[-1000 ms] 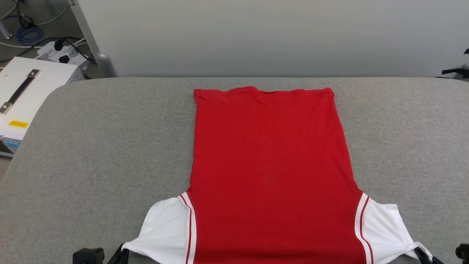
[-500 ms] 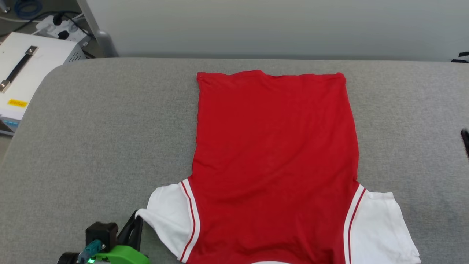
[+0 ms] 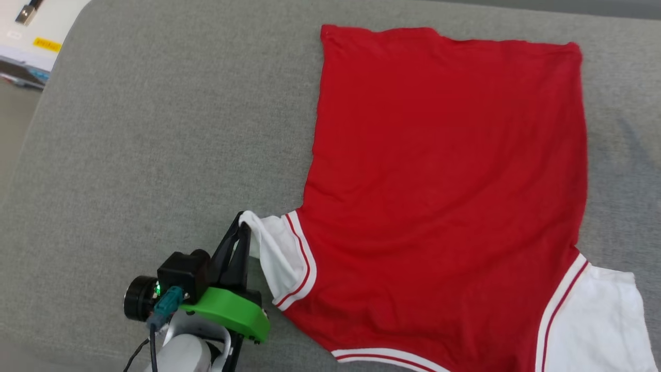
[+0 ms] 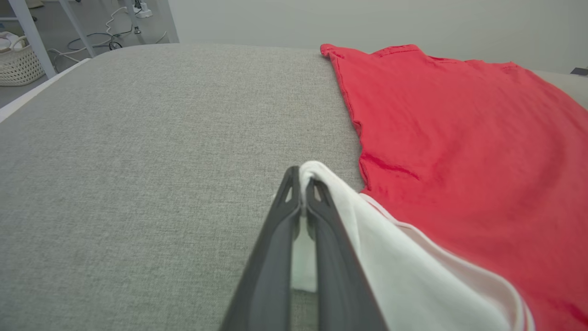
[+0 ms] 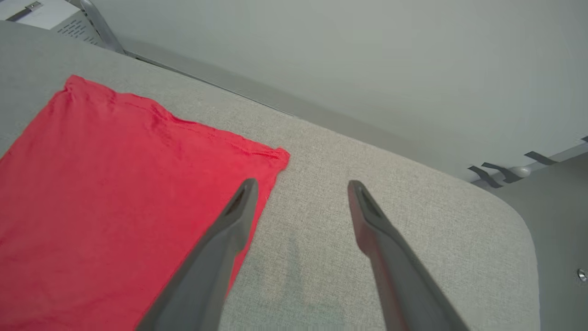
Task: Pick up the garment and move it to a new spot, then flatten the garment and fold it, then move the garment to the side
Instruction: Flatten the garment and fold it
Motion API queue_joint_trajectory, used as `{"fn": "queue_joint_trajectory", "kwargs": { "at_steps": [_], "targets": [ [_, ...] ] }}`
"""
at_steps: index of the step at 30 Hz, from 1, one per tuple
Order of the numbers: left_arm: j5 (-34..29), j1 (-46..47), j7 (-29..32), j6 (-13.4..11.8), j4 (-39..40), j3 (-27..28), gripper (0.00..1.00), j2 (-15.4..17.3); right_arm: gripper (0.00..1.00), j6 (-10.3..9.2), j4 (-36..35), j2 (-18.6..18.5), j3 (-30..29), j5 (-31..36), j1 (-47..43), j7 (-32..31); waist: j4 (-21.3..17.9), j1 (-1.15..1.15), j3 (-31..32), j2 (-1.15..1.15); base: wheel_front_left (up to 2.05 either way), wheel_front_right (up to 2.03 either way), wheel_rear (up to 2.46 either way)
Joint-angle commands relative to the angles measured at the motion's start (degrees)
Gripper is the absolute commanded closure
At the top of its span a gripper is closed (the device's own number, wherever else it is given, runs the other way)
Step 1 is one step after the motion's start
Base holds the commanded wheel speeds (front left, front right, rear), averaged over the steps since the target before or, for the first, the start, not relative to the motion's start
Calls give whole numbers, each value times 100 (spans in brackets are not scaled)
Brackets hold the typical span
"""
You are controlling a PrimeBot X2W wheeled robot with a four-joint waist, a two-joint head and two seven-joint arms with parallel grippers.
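Note:
My right gripper grabs the body by its red hem corner [image 3: 574,50] next, to fold the garment's red body toward the garment's free white sleeve.
The garment [image 3: 444,175] lies spread on the grey padded table [image 3: 155,134], plain red side up, hem at the far end, white sleeves near me. My left gripper [image 3: 242,227] is shut on the tip of the left white sleeve [image 3: 273,253] and holds it a little above the table. In the left wrist view the dark fingers [image 4: 301,184] pinch that white cloth [image 4: 381,248]. The right sleeve [image 3: 594,315] lies flat and free. My right gripper [image 5: 301,184] hangs open above the table beside the garment's far right hem corner [image 5: 275,158], holding nothing.
A white box with a yellow label [image 3: 36,36] stands off the table's far left corner. The table's rounded right corner [image 5: 514,216] drops off to a grey floor. A pale wall [image 5: 321,55] stands behind the table.
The head camera has tilted down and turned. My right gripper let go of the right sleeve, opened and lifted away. My left gripper has pulled its sleeve forward and up.

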State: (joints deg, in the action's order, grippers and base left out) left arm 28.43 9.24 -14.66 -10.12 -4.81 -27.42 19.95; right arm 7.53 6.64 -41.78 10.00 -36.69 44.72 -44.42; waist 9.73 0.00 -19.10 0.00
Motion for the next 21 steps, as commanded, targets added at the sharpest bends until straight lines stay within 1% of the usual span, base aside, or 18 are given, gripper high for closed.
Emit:
{"fn": "queue_joint_trajectory", "kwargs": {
  "at_steps": [1,4,8,13,15,21],
  "targets": [
    [-129,131,-34,58,62,42,100,-105,0,-4,243,19,104,-93,324,-421,592,0,-764,0,0,0,0],
    [-309,241,-34,165,135,86,100,-300,0,-4,655,38,314,-124,921,-1236,772,0,-1061,0,0,0,0],
    [-503,380,-34,300,210,166,100,-523,0,-4,1079,116,414,60,1481,-1704,973,0,-1386,0,0,0,0],
    [-740,463,-34,485,276,250,100,-799,0,-4,1579,261,459,442,1924,-1858,1194,0,-1771,0,0,0,0],
    [-819,489,-34,562,278,280,100,-896,0,-4,1723,256,511,591,1978,-1851,1260,0,-1892,0,0,0,0],
    [-1034,497,-34,738,251,432,100,-1146,0,-4,2116,214,664,635,1652,-1813,1318,0,-2024,0,0,0,0]
  ]
}}
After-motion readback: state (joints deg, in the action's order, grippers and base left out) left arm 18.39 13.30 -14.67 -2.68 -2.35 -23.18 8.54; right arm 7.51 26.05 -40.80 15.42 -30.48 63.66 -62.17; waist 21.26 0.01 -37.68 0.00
